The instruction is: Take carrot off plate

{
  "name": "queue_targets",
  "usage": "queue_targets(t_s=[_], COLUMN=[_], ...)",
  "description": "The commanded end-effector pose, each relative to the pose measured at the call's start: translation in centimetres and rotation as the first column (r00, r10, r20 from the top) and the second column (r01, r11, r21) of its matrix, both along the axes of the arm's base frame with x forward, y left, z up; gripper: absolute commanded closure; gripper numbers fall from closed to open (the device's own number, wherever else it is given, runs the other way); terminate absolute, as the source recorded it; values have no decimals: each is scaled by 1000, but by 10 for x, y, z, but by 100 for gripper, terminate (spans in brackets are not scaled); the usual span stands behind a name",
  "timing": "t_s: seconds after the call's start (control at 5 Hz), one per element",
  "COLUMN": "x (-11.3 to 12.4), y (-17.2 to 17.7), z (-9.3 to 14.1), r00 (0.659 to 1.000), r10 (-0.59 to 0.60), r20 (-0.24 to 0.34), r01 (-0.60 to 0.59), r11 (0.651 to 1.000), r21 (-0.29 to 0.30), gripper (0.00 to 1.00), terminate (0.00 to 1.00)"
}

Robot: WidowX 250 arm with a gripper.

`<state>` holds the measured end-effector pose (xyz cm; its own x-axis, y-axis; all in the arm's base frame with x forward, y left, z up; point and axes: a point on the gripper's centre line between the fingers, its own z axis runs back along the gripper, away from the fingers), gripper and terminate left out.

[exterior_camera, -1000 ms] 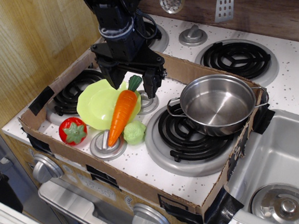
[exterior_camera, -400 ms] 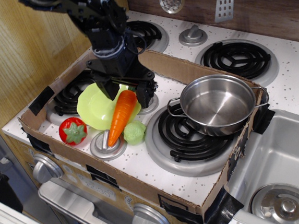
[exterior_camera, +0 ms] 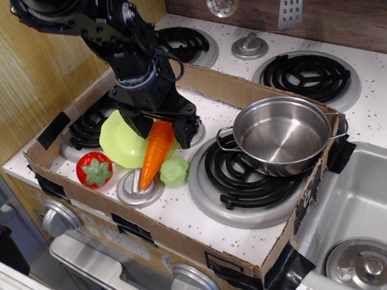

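Observation:
The orange carrot is on the lime-green plate (exterior_camera: pixel 117 142). My gripper will next grab the carrot by its thick top end (exterior_camera: pixel 161 129) to take it off.
The orange carrot (exterior_camera: pixel 154 155) lies tilted with its thick end on the lime-green plate (exterior_camera: pixel 117 142) and its tip pointing forward over a grey knob (exterior_camera: pixel 133 189). Its green stem is hidden under the gripper. My black gripper (exterior_camera: pixel 166 128) is low over the carrot's thick end. Its two fingers (exterior_camera: pixel 191 129) stand apart on either side of the carrot, open, and no grip shows. The arm covers the back part of the plate.
A red toy tomato (exterior_camera: pixel 94 169) lies left of the carrot tip, and a light green toy vegetable (exterior_camera: pixel 174 172) lies right of it. A steel pot (exterior_camera: pixel 281 134) stands on the right burner. A cardboard wall (exterior_camera: pixel 188 244) rings the stove top. The sink (exterior_camera: pixel 363 225) is at the right.
The gripper has come down and slightly left, from above the carrot's stem to around its thick end. The carrot and the plate have stayed in place.

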<state>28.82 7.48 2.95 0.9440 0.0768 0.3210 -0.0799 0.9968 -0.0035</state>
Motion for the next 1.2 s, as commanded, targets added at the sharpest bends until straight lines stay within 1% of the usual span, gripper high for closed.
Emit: queue_targets(t_s=[0.0, 0.2, 0.4, 0.6, 0.8, 1.0], x=[3, 4, 5, 9, 14, 17], y=[8, 16, 21, 23, 24, 24], z=[0, 3, 7, 12, 25, 45], r00=[999, 999, 999, 1000, 1000, 999], r10=[9, -17, -17, -20, -8, 3], r20=[47, 40, 32, 14, -5, -38], r01=[-10, 16, 16, 20, 8, -5], r11=[1000, 999, 999, 1000, 1000, 999], r21=[23, 28, 42, 23, -22, -51], gripper=[0, 100, 100, 100, 100, 100], terminate=[0, 0, 0, 0, 0, 0])
